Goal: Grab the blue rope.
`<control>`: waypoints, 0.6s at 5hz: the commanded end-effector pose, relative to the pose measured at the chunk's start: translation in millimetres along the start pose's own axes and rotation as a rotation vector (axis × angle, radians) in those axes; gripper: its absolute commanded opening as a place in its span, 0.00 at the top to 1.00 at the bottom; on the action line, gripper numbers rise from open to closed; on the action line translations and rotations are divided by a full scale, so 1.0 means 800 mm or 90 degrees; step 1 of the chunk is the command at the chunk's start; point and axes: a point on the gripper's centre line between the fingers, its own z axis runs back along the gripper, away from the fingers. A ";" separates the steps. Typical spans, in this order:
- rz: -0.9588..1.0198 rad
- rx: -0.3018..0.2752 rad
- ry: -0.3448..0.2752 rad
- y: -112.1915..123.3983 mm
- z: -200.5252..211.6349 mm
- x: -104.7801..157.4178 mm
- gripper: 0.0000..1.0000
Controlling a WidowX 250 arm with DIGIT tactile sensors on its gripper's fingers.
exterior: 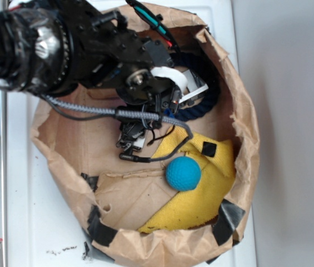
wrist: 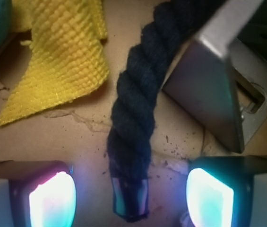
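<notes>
My gripper needs to close on the blue rope now, because my fingers are on both sides of the rope's taped end.
The blue rope is a thick, dark navy twisted cord lying on the brown paper floor. Its shiny taped end points toward me. In the wrist view my gripper is open, with the taped end in the gap between the two glowing pads. There is clear space on both sides, so neither pad touches the rope. In the exterior view the rope curves along the bag's far wall, partly hidden under my gripper and the black arm.
Everything sits inside a crumpled brown paper bag. A silvery metal wedge stands right of the rope, very close to it. A yellow cloth lies to its left. A teal-blue ball rests on the cloth.
</notes>
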 end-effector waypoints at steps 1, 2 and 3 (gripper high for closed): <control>-0.012 -0.004 -0.010 -0.012 0.006 0.016 0.28; -0.001 0.000 -0.013 -0.009 0.009 0.018 1.00; 0.000 0.006 -0.014 -0.007 0.009 0.017 1.00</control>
